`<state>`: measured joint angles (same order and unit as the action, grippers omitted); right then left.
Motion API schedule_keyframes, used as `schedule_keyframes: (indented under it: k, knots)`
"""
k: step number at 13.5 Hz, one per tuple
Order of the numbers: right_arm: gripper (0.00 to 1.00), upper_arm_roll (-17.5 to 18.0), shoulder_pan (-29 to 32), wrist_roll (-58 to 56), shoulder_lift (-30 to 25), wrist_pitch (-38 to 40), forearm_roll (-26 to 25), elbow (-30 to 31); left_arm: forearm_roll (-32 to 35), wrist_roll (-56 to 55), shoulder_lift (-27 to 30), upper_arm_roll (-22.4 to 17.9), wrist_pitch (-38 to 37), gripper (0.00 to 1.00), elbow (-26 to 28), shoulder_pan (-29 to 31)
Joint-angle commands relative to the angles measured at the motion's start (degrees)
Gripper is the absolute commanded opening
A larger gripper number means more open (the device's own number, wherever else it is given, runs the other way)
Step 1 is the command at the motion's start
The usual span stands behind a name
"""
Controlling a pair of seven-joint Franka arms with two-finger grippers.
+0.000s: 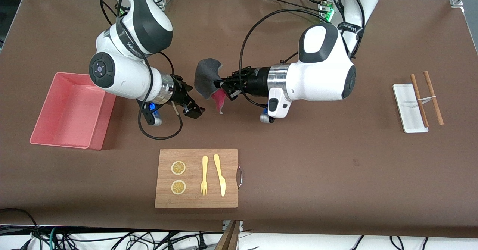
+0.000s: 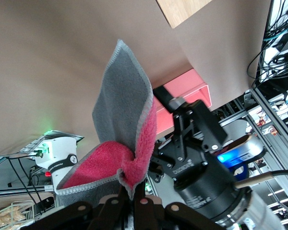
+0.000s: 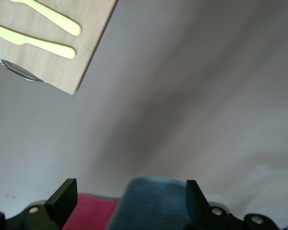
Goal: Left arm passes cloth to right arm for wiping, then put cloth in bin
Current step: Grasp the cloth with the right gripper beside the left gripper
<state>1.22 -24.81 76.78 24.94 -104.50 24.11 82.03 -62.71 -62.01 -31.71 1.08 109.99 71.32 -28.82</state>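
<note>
My right gripper should next grab the cloth by its loose grey edge, so it can take over the cloth for wiping and then put it in the bin.
The cloth, dark grey with a crimson-pink face, hangs in the air over the middle of the table. My left gripper is shut on one edge of it. In the left wrist view the cloth stands up from the pinched fingertips. My right gripper is open beside the cloth, at the pink bin's end. In the right wrist view the cloth lies between the open fingers, not gripped. The right gripper also shows in the left wrist view. The salmon-pink bin stands at the right arm's end of the table.
A wooden cutting board with two lemon slices, a yellow fork and a yellow knife lies nearer the front camera than the grippers. A flat white tray with two brown sticks lies at the left arm's end. Cables loop beside both wrists.
</note>
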Motion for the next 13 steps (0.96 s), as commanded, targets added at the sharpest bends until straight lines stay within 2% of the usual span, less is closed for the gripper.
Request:
schedule_keyframes:
  k: [1, 4, 6, 11, 13]
  knots:
    - [1.00, -0.4, 0.0, -1.3, -0.3, 1.8, 0.9, 0.4, -0.5, -1.8, -0.5, -0.6, -0.3, 0.00, -1.5, -0.1]
    - [1.00, -0.3, -0.2, -2.1, -0.1, 2.7, 0.9, 0.5, -0.5, -1.8, -0.5, -0.6, -0.3, 0.00, -1.4, 0.0]
    - [1.00, -0.3, 0.1, -3.0, -0.1, 6.8, 0.9, 0.5, -0.5, -1.8, -0.4, -0.6, -0.3, 0.00, -1.4, 0.2]
    - [1.00, -0.3, 0.3, -2.5, 0.0, 11.6, 2.3, 0.7, -0.5, -1.8, -0.4, -0.6, -0.3, 0.02, -1.4, 0.3]
    - [0.99, -0.5, 0.5, -1.6, 0.2, 11.5, 7.4, 0.8, -0.5, -1.8, -0.3, -0.6, -0.4, 0.03, -1.4, 0.4]
